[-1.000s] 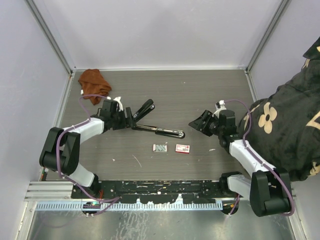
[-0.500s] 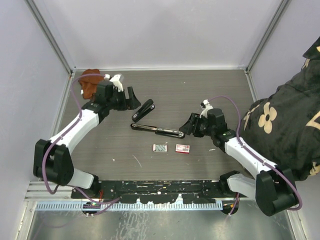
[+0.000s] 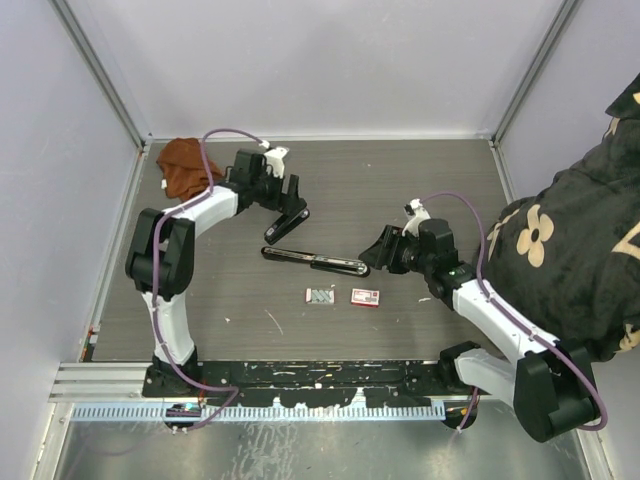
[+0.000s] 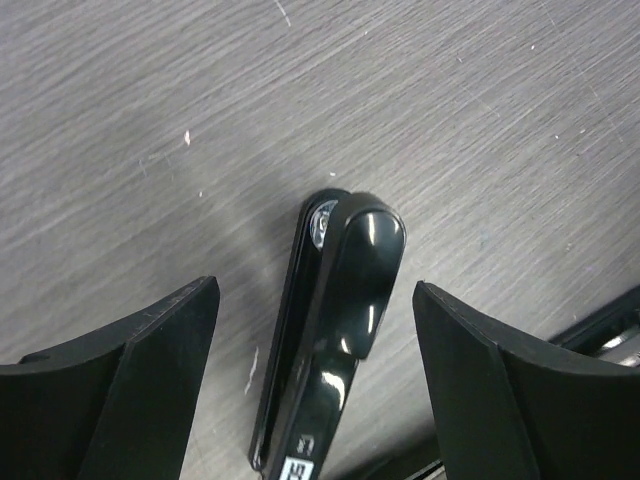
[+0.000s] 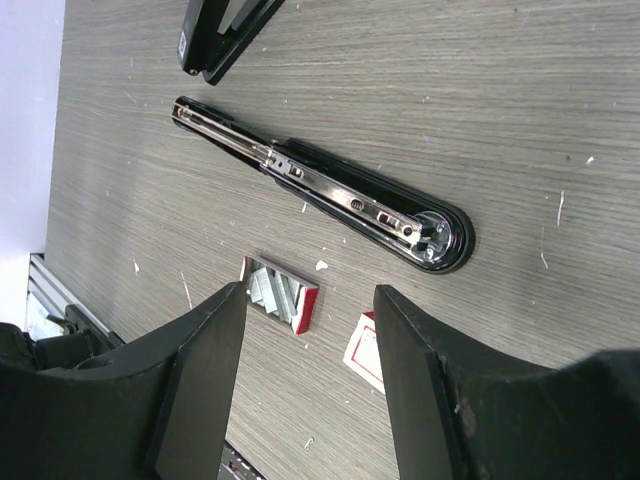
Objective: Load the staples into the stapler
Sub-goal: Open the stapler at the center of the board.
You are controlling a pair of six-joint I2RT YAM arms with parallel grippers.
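I am not ready to close my left gripper yet. The small stapler (image 3: pixel 286 221) lies at an angle between its fingers, with table under them, so my left gripper needs to go about 3 cm to the right and about 2 cm lower first and then close on the stapler.
A small black stapler (image 3: pixel 286 221) lies at the middle left, and it shows at the lower middle of the left wrist view (image 4: pixel 335 330). A long black stapler with a chrome rail (image 3: pixel 315 261) lies opened flat beside it; it also shows in the right wrist view (image 5: pixel 330 185). The staples sit in a tiny tray (image 3: pixel 319 295) (image 5: pixel 278 295), with the red-and-white box (image 3: pixel 365 297) (image 5: pixel 360 352) to its right. My left gripper (image 3: pixel 293 204) (image 4: pixel 312 292) is open, a finger on each side of the small stapler. My right gripper (image 3: pixel 373 254) (image 5: pixel 310 296) is open and empty, by the long stapler's right end, above the tray and box.
A rust-brown cloth (image 3: pixel 187 165) lies at the back left corner. A black flowered cloth is bunched up at the right edge. Walls close the table on three sides.
My left arm has swung from near the cloth to the right and now straddles the small stapler. My right gripper moved left toward the long stapler's end, then held still.
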